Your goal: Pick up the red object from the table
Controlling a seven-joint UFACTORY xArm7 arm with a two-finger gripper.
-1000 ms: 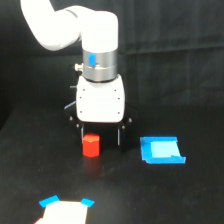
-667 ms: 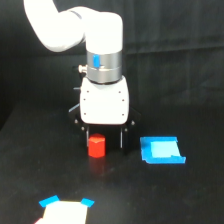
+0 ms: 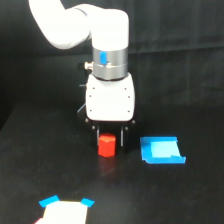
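My gripper should grab the red object by its opposite sides next, to pick it up from the table.
The red object (image 3: 106, 145) is a small red-orange block on the black table (image 3: 40, 165), near the middle of the exterior view. My gripper (image 3: 110, 138) hangs straight down from the white arm, right over the block. Its two dark fingers (image 3: 124, 139) stand on either side of the block, wider apart than the block. The left finger is at or against the block's left side, and a small gap shows on the right. The gripper is open. The block's top edge is in full view below the white gripper body.
A flat blue square piece (image 3: 161, 150) lies on the table just to the exterior view's right of the gripper. A white piece with blue corners (image 3: 64, 210) lies at the bottom edge, left of centre.
The gripper has moved toward the exterior view's right at about the same height. The red block has shifted right with it and now sits between the fingers. The blue piece has not moved.
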